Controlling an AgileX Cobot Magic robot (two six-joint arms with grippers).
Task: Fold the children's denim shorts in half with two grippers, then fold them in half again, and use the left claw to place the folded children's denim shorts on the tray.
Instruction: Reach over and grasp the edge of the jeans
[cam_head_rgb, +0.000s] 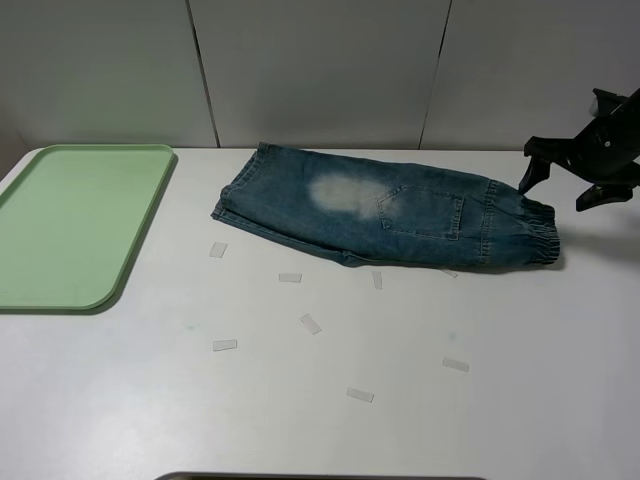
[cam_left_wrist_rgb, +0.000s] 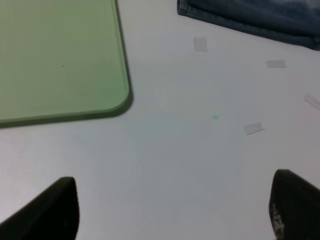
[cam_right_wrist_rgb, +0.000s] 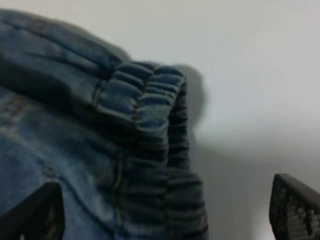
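Observation:
My right gripper grabs the gathered elastic waistband (cam_head_rgb: 541, 231) next, to fold the shorts in half.
The children's denim shorts (cam_head_rgb: 400, 215) lie on the white table, folded lengthwise with one leg over the other. The cuffs point left and the gathered waistband (cam_right_wrist_rgb: 145, 100) is at the right. My right gripper (cam_head_rgb: 553, 195) is open and hovers just right of the waistband, holding nothing; in the right wrist view (cam_right_wrist_rgb: 165, 215) its fingers straddle the waistband's end. My left gripper (cam_left_wrist_rgb: 172, 215) is open and empty over bare table, near the corner of the pale green tray (cam_left_wrist_rgb: 55, 55). It is out of the exterior view. The tray (cam_head_rgb: 70, 225) lies at the far left, with nothing on it.
Several small clear tape pieces (cam_head_rgb: 310, 323) are stuck on the table in front of the shorts. A cuff edge of the shorts (cam_left_wrist_rgb: 260, 15) shows in the left wrist view. A grey panelled wall (cam_head_rgb: 320, 70) stands close behind the table.

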